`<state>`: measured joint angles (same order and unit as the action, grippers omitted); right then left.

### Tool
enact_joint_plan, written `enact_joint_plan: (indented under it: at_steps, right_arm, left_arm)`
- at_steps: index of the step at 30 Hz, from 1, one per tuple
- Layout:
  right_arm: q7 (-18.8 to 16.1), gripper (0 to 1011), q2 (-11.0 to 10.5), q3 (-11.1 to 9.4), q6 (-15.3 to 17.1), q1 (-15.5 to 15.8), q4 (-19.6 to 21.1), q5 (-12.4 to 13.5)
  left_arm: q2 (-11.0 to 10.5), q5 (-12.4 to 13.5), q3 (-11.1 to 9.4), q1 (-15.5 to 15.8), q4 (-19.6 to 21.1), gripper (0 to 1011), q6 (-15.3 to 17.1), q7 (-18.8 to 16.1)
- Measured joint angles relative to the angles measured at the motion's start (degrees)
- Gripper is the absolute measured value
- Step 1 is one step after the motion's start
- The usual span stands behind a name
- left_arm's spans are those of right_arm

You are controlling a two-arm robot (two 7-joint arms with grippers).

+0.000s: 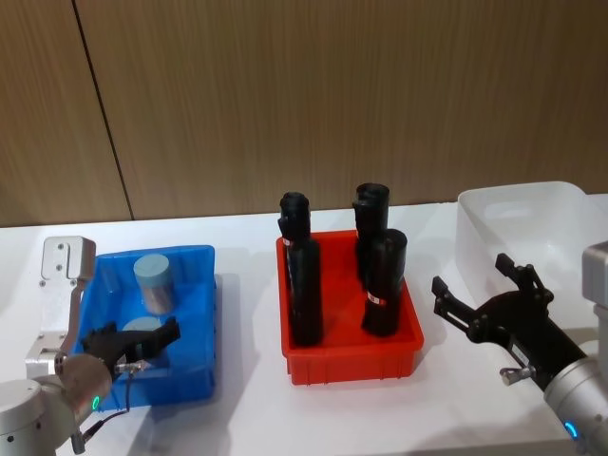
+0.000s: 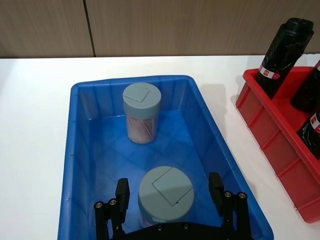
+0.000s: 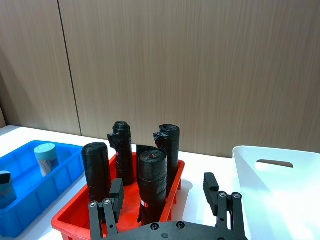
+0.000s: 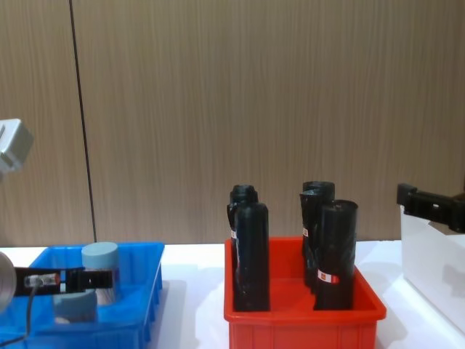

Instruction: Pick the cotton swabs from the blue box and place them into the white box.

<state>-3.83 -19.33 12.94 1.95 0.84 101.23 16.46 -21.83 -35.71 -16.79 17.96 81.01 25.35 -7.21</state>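
To move the cotton swabs toward the white box (image 4: 434,265), my left gripper should next grab the jar by its pale blue lid.
Two cotton swabs jars with pale blue lids stand in the blue box (image 1: 201,313): a far jar (image 1: 154,282) (image 2: 141,117) and a near jar (image 1: 142,329) (image 2: 166,196). My left gripper (image 1: 133,342) (image 2: 169,191) is low inside the blue box, open, its fingers (image 2: 122,192) straddling the near jar with a small gap on each side. The white box (image 1: 518,204) (image 3: 280,170) stands at the far right. My right gripper (image 1: 472,275) (image 3: 164,187) hovers open and empty in front of the white box, between it and the red bin.
A red bin (image 1: 351,366) holding four tall black rolls (image 1: 304,285) sits in the middle, between the two boxes. A wooden wall runs behind the white table (image 1: 247,408). Bare table lies in front of the bins.
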Motion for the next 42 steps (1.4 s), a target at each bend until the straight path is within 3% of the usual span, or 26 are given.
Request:
enact_joint_plan:
  at_steps: [16, 29, 42]
  right_arm:
    - [0.0, 1002, 0.0, 0.0, 0.0, 0.0, 0.0, 0.0]
    - [0.0, 1002, 0.0, 0.0, 0.0, 0.0, 0.0, 0.0]
    - [0.0, 1002, 0.0, 0.0, 0.0, 0.0, 0.0, 0.0]
  left_arm:
    - [0.6, 2.3, -0.4, 1.0, -3.1, 999, -1.9, 4.6]
    - [1.0, 4.1, -0.6, 1.5, -4.2, 673, -2.5, 5.7]
    - [0.3, 6.8, -0.6, 0.7, -0.8, 670, -3.4, 5.5]
